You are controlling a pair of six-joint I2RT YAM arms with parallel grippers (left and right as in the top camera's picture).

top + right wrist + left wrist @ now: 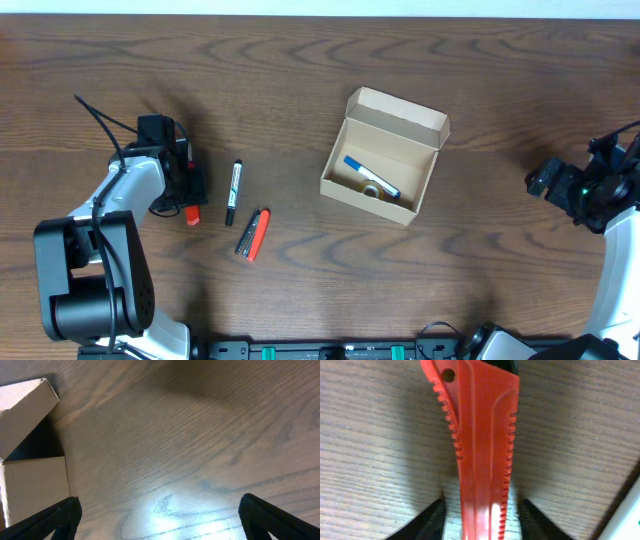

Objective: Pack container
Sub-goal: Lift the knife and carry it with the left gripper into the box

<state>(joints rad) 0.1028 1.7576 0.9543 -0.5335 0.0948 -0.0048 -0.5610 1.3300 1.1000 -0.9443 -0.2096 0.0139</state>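
My left gripper is ready to close on the red serrated tool: both fingers reach down to the wood on either side of its toothed body (192, 214) (484, 512).
The container (418, 125) is a tan cardboard box standing open right of centre, its flap lid up at the back. Inside lie a blue marker (372, 176) and a small round item (371, 190). My left gripper (192, 198) is low over a red serrated plastic tool (192, 214) at the left. In the left wrist view the tool (480, 435) lies between the open fingers (482, 505), with a gap on each side. My right gripper (545, 180) is open and empty at the far right, with bare wood between its fingers (160, 502).
A black marker with a white label (234, 190) lies right of the left gripper. A red item and a black item (252, 234) lie side by side nearer the front. The box's corner shows at the left of the right wrist view (30, 405).
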